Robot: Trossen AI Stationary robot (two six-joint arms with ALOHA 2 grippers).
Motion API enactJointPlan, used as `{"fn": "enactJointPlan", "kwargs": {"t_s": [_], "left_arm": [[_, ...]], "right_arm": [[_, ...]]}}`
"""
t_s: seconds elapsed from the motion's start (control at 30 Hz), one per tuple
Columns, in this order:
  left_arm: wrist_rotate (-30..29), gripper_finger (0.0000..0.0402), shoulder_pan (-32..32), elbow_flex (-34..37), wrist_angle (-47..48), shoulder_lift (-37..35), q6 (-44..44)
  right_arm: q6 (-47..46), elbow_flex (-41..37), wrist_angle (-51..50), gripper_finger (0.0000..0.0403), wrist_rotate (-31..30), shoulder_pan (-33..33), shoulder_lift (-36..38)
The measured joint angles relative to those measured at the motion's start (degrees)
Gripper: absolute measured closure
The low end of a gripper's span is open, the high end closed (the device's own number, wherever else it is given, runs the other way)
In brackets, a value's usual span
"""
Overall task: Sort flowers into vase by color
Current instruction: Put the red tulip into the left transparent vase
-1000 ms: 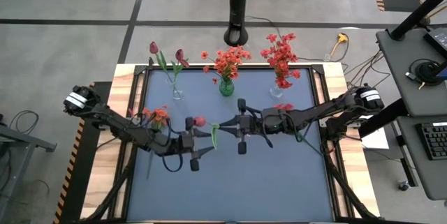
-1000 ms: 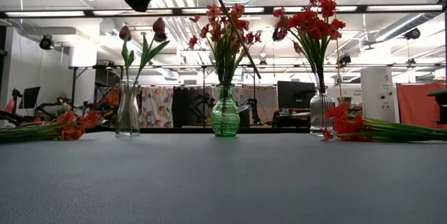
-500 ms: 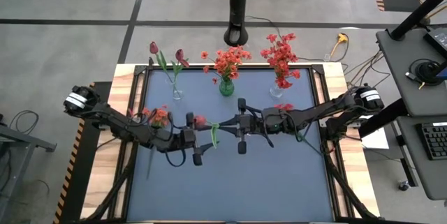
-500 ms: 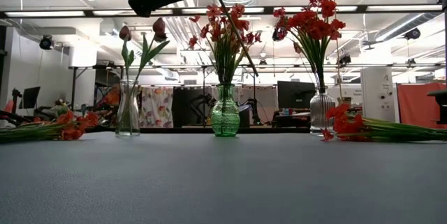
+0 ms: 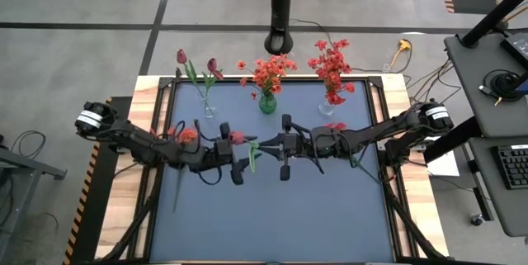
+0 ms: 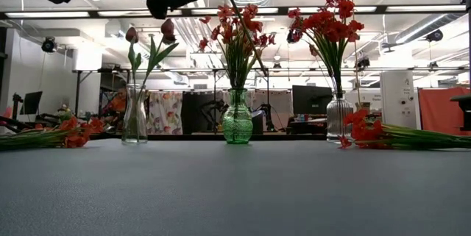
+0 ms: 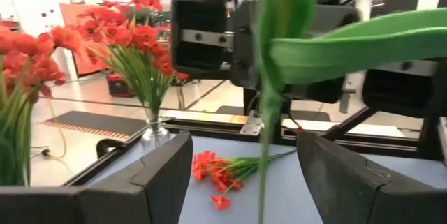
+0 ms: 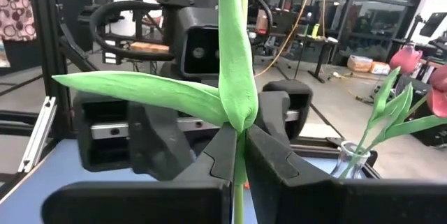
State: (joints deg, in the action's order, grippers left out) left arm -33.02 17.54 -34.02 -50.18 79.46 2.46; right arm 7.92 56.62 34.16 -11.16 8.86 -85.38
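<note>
I should next grab the tulip by its leafy green stem with my left gripper, to sort it into the vase of maroon tulips (image 5: 209,106).
A tulip with a dark red bud (image 5: 237,138) and a green leafy stem (image 8: 234,56) hangs over the middle of the table, with my right gripper (image 8: 239,155) shut on the stem. My left gripper (image 7: 244,182) faces it from the table's left, open, one finger on either side of the stem (image 7: 265,147) without touching it. Along the far edge stand a clear vase of maroon tulips (image 5: 206,108), a green vase of orange-red flowers (image 5: 266,102) and a clear vase of red flowers (image 5: 327,106). My right gripper pinches the tulip's stem (image 8: 239,140) between its two fingers, just below the point where the leaves branch off. The fingers come level from the table's right and lie across the stem. The tulip is lifted clear of the table, tilted, bud end up.
Loose orange-red flowers (image 5: 186,137) lie on the table under my left arm. Loose red flowers (image 5: 334,126) lie under my right arm, stems toward the right edge. The near half of the blue mat (image 5: 272,224) is bare. A black post (image 5: 282,9) stands behind the table.
My left gripper has moved toward the table's right and far edge, up to the held tulip, so that its fingers now stand on either side of the stem. My right gripper and the tulip have stayed in place.
</note>
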Motion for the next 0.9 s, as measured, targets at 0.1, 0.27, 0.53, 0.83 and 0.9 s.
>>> {"fn": "enactJointPlan", "kwargs": {"t_s": [0.1,0.27,0.53,0.83,0.9], "left_arm": [[2.52,0.0168,-1.37,0.00,-0.07,0.00,0.00],[4.18,0.0185,-2.61,0.00,-1.34,0.00,0.07],[4.29,0.0248,-3.16,0.00,-1.31,0.02,0.74],[4.47,0.0326,-3.25,0.00,-1.39,0.07,1.97],[4.49,0.0340,-3.30,0.00,-1.39,0.07,1.99]], "right_arm": [[-0.01,0.00,0.05,0.0385,0.02,0.00,0.00],[0.15,0.00,0.01,0.0385,0.02,0.00,0.00],[0.61,0.00,0.02,0.0385,-0.07,-0.05,0.00],[0.90,0.00,0.02,0.0385,-0.26,-0.20,0.00],[0.87,0.00,0.03,0.0385,-0.30,-0.21,0.00]]}}
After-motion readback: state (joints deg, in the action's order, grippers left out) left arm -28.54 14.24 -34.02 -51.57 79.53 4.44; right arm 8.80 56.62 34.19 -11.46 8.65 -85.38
